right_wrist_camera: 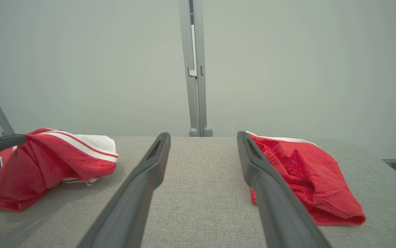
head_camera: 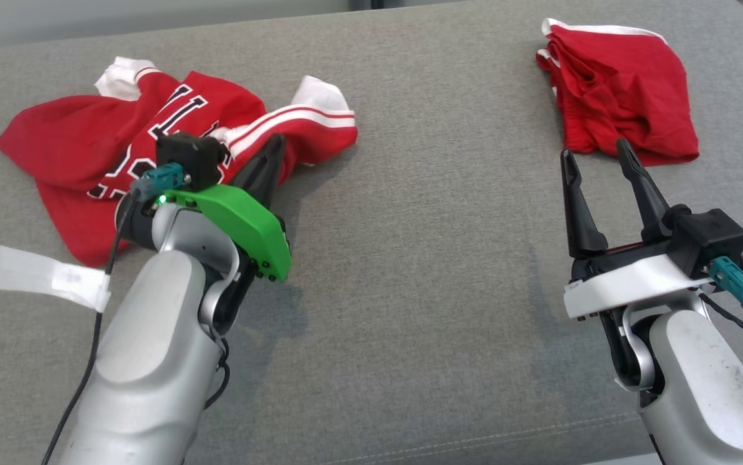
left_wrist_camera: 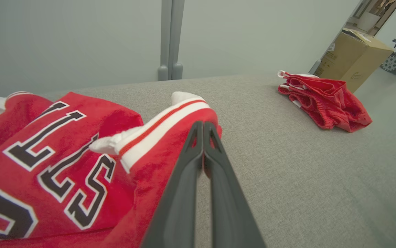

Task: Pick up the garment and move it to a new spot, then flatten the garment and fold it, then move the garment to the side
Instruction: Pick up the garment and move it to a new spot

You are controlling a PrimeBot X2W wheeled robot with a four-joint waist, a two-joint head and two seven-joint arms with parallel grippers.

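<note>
The white sleeve stands up in a loose fold while the red body (head_camera: 74, 155) lies crumpled. Next, my right gripper grabs the jersey by that sleeve fold (head_camera: 321, 94).
A crumpled red jersey (head_camera: 119, 135) with black-and-white lettering and white striped trim lies at the far left of the grey cushioned surface (head_camera: 410, 258). My left gripper (head_camera: 273, 148) is shut on a fold of the jersey (left_wrist_camera: 63, 155) at its right edge, below the striped band; the left wrist view has the fingers pressed together (left_wrist_camera: 203, 129) over red cloth. Seen from the right wrist, that edge of the jersey (right_wrist_camera: 46, 162) is lifted slightly. My right gripper (head_camera: 596, 155) stands open and empty (right_wrist_camera: 203, 136), just in front of a bunched pair of red shorts (head_camera: 623, 90).
The red shorts (left_wrist_camera: 321, 103) lie at the far right of the surface, near its rounded edge. A white tape tag (head_camera: 48, 278) hangs on my left arm's cable. A grey wall with a vertical post (right_wrist_camera: 194, 69) stands behind. A cardboard box (left_wrist_camera: 356, 62) sits beyond the right end.
</note>
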